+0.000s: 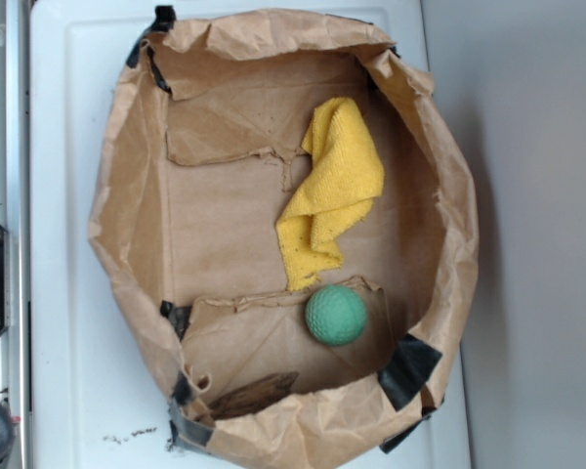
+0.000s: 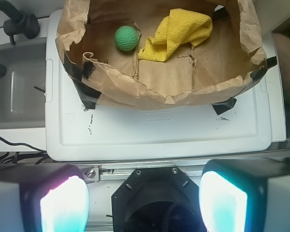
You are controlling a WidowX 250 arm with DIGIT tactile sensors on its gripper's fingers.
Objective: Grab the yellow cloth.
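The robot's gripper next has to take hold of the yellow cloth by its raised fold (image 1: 347,181) to grab it.
The yellow cloth (image 1: 332,191) lies crumpled and folded on the floor of a cut-down brown paper bag (image 1: 127,225), toward its right side. In the wrist view the yellow cloth (image 2: 179,31) sits at the top, far from my gripper (image 2: 144,203). The gripper is open, its two glowing pads (image 2: 63,203) set wide apart with nothing between them. It hovers over the robot's black base, outside the bag's near wall (image 2: 150,94). The exterior view does not show the gripper.
A green dimpled ball (image 1: 335,315) rests just beside the cloth's lower end; it is also in the wrist view (image 2: 126,38). The bag stands on a white plastic lid (image 2: 159,130), taped at its corners with black tape (image 1: 408,369). Its crumpled walls rise around the contents.
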